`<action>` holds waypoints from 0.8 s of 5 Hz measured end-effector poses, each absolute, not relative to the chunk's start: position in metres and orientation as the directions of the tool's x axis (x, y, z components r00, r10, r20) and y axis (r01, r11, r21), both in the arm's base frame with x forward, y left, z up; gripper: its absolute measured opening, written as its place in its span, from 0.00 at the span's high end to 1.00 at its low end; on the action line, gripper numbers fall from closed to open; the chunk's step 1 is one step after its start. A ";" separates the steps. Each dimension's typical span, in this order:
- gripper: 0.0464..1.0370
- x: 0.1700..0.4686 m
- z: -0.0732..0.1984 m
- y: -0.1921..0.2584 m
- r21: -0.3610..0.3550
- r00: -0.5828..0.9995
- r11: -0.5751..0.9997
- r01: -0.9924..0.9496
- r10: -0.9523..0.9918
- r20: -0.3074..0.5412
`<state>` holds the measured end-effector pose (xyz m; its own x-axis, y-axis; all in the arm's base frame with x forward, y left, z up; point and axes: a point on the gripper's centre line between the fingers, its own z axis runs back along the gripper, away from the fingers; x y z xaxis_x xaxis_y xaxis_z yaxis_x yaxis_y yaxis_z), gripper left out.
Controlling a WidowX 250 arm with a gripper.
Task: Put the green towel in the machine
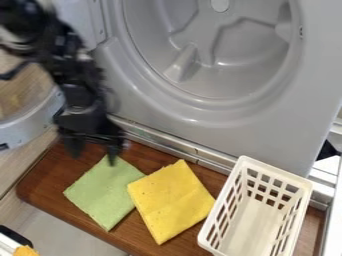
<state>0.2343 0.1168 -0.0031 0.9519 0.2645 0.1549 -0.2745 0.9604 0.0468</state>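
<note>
The green towel (103, 194) needs to be picked up next by its top corner with my gripper, and then it should go in the machine.
My gripper (93, 152) hangs over the upper edge of the green towel (103, 194), its two fingers spread apart with nothing seen between them. The towel lies flat on the brown wooden board, turned like a diamond, with its top corner close to the right fingertip; whether they touch I cannot tell. Behind the board stands the grey machine (220, 114), its round drum opening facing the view and its door swung out to the left.
A yellow cloth (172, 201) lies right beside the green towel. Farther right on the board (40, 186) stands a white slotted basket (257, 225). The machine's open door (33, 124) is left of the arm.
</note>
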 end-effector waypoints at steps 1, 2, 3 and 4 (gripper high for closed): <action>0.04 0.239 -0.029 0.134 0.039 0.953 0.958 -0.284 0.277 0.120; 0.04 0.246 -0.048 0.134 0.049 0.957 0.960 -0.277 0.271 0.102; 0.04 0.255 -0.059 0.121 0.046 0.964 0.967 -0.250 0.244 0.103; 0.04 0.261 -0.064 0.116 0.053 0.961 0.966 -0.254 0.246 0.124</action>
<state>0.2608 0.1158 -0.0645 0.9614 0.2457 0.1237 -0.2537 0.9659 0.0527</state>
